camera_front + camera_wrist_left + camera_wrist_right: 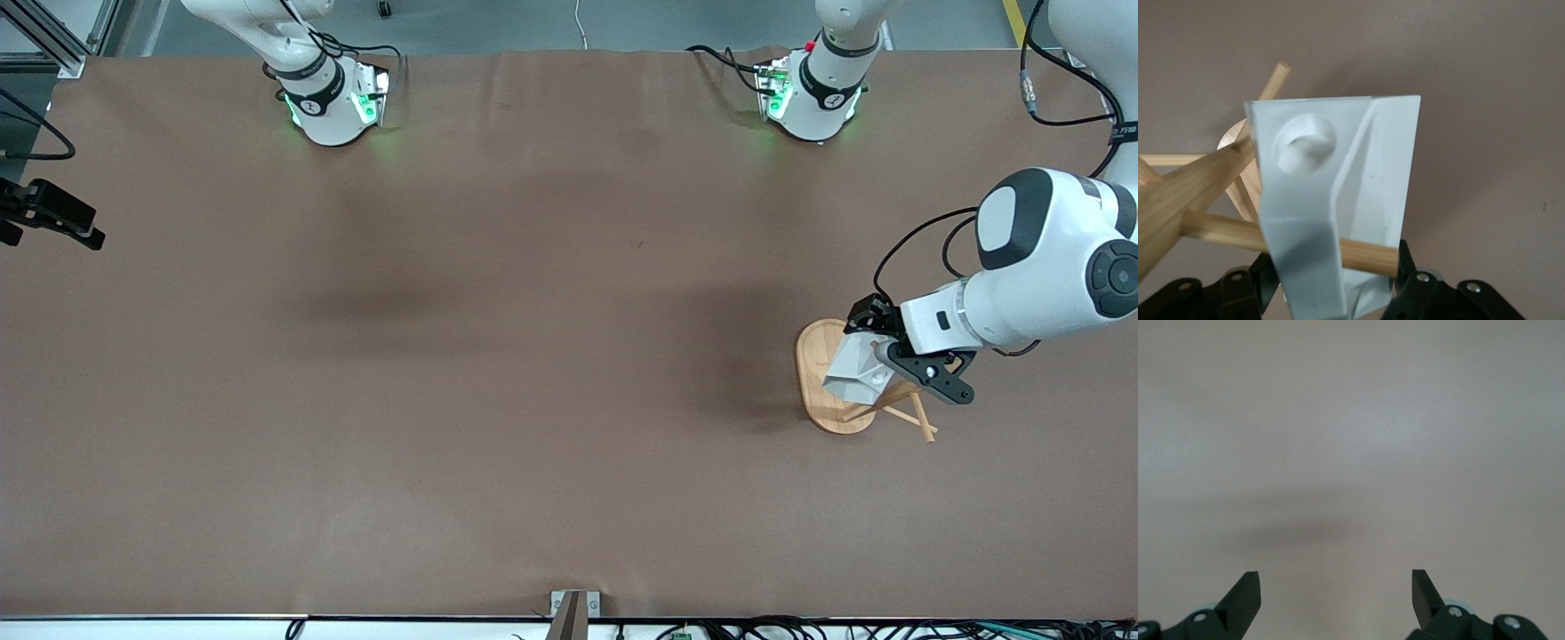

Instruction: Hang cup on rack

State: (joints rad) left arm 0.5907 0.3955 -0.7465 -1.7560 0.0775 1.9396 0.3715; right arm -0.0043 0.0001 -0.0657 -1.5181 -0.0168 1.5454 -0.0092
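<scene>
My left gripper is ready to open, because the rack peg runs through the white cup's handle in the left wrist view, so the cup would hang.
My left gripper is shut on the white faceted cup and holds it tilted over the bamboo rack, which stands at the left arm's end of the table. In the left wrist view the cup fills the middle, with its blocky handle and round hole facing the camera. The black fingers press on both sides of it. A rack peg crosses the cup close to the fingers, and the post sits beside it. My right gripper is open and empty over bare table; its fingers show at the left edge of the front view.
The rack's thin pegs stick out under the left hand toward the front camera. The black right gripper juts in at the right arm's end. A metal bracket sits at the table's front edge.
</scene>
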